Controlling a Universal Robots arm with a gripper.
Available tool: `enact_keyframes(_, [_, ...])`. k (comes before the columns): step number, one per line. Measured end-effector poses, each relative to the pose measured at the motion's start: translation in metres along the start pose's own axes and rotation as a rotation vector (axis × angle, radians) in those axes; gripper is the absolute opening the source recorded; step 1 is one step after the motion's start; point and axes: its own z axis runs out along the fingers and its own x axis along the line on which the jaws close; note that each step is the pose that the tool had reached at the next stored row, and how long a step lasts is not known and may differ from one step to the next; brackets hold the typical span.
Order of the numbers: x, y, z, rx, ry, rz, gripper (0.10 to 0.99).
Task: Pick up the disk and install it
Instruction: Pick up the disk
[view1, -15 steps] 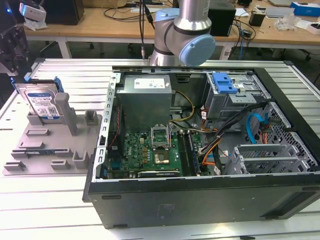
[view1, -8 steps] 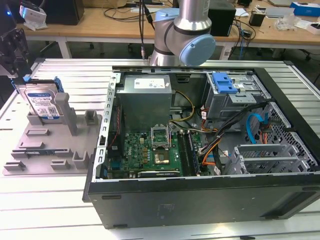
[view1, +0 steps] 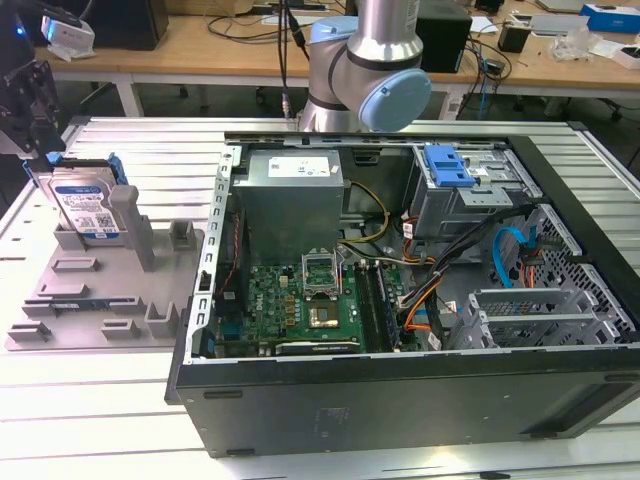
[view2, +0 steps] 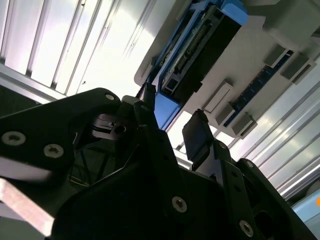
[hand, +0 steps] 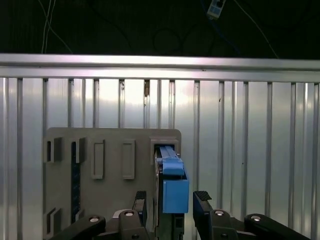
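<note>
My gripper should go lower before it closes on the disk (view1: 88, 208). My open fingers are above the blue carrier edge, so they would miss if I closed now.
The disk (view1: 88, 208), a silver-grey drive with a white-and-blue label in a blue carrier, stands on edge in a slot of the grey tray (view1: 100, 290) at the exterior view's left. My gripper (view1: 38, 140) hangs just above its top edge. In both wrist views the disk (hand: 174, 185) (view2: 200, 47) shows edge-on. The gripper (hand: 171, 202) (view2: 170, 117) is open, one black finger on each side of the blue carrier edge and a small gap on both sides.
An open computer case (view1: 400, 390) lies at the exterior view's right, with a motherboard (view1: 310, 300), cables and a drive cage carrying a blue latch (view1: 447, 165). The arm's base (view1: 365, 70) stands behind the case. The tray (hand: 110, 150) rests on a ribbed metal table (view1: 90, 400).
</note>
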Motion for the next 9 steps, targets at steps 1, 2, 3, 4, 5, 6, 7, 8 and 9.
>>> enact_keyframes(1, [0.0,0.0,0.0006,0.0,0.0,0.0,0.498])
enact_keyframes(2, [-0.0001,0.0,0.0018,0.0,0.0,0.0,0.498])
enact_keyframes(3, [-0.0002,0.0,0.0031,0.0,-0.0001,0.0,0.498])
enact_keyframes(4, [-0.0002,0.0,0.0044,0.0,0.0,0.0,0.498])
enact_keyframes(5, [-0.0003,0.0,0.005,0.0,0.0,0.0,0.498])
enact_keyframes(6, [-0.0003,0.0,0.0056,0.0,0.0,0.0,0.498])
enact_keyframes(7, [-0.0004,-0.0001,0.0062,0.0,0.0,0.0,0.498])
enact_keyframes(8, [-0.0004,-0.0001,0.0066,0.0,0.0001,0.0,0.498])
enact_keyframes(9, [-0.0005,-0.0001,0.0069,0.0,0.0001,0.0,0.498])
